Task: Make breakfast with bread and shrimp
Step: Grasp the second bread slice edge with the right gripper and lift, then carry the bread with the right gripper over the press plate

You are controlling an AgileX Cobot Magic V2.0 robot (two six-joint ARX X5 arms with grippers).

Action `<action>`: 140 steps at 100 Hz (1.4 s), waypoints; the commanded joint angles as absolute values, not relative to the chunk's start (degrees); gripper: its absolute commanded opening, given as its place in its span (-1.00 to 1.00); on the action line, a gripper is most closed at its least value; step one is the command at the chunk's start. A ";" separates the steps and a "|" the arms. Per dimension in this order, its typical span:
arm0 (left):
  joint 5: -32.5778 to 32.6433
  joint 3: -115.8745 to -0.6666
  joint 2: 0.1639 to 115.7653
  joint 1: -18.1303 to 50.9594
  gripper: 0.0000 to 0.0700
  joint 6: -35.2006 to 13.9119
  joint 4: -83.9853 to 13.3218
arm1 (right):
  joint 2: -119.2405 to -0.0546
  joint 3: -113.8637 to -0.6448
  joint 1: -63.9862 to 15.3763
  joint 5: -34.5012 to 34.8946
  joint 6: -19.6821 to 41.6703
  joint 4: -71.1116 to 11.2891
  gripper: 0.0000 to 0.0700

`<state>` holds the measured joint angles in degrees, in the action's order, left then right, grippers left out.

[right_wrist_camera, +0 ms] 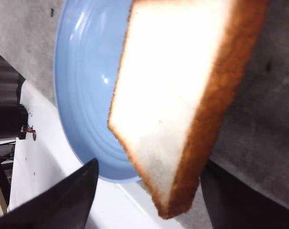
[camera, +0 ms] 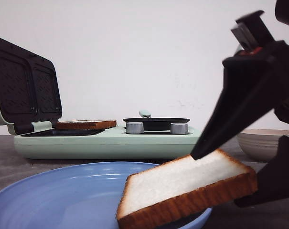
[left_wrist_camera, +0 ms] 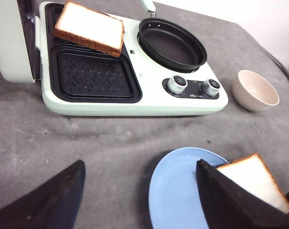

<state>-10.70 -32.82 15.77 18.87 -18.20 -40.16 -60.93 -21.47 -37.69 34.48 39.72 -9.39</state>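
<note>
My right gripper's fingers are on both sides of the bread slice's crust edge, so they would hold it now, and I should close them on it.
One bread slice (camera: 182, 188) lies tilted over the right rim of the blue plate (camera: 63, 191), its right side raised. My right gripper (camera: 218, 179) is open around it. In the right wrist view the slice (right_wrist_camera: 177, 90) stands between the jaws of the gripper (right_wrist_camera: 149, 200), close to one finger (right_wrist_camera: 240, 200) and apart from the other (right_wrist_camera: 63, 200). The second bread slice (left_wrist_camera: 89, 28) lies on the far grill plate of the green sandwich maker (left_wrist_camera: 134, 102). My left gripper (left_wrist_camera: 139, 200) is open and empty above the table beside the plate (left_wrist_camera: 182, 191). No shrimp is in view.
The sandwich maker's lid (camera: 25, 86) stands open at the left. A black pan (left_wrist_camera: 172, 44) sits on its right half, with two knobs (left_wrist_camera: 176, 83) in front. A beige bowl (left_wrist_camera: 255, 89) stands to the right of it on the grey cloth.
</note>
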 commanded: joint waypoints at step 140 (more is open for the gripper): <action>-10.37 -33.01 15.66 18.98 0.13 -17.15 -39.00 | -70.52 -41.52 -36.93 37.19 44.14 0.16 -1.00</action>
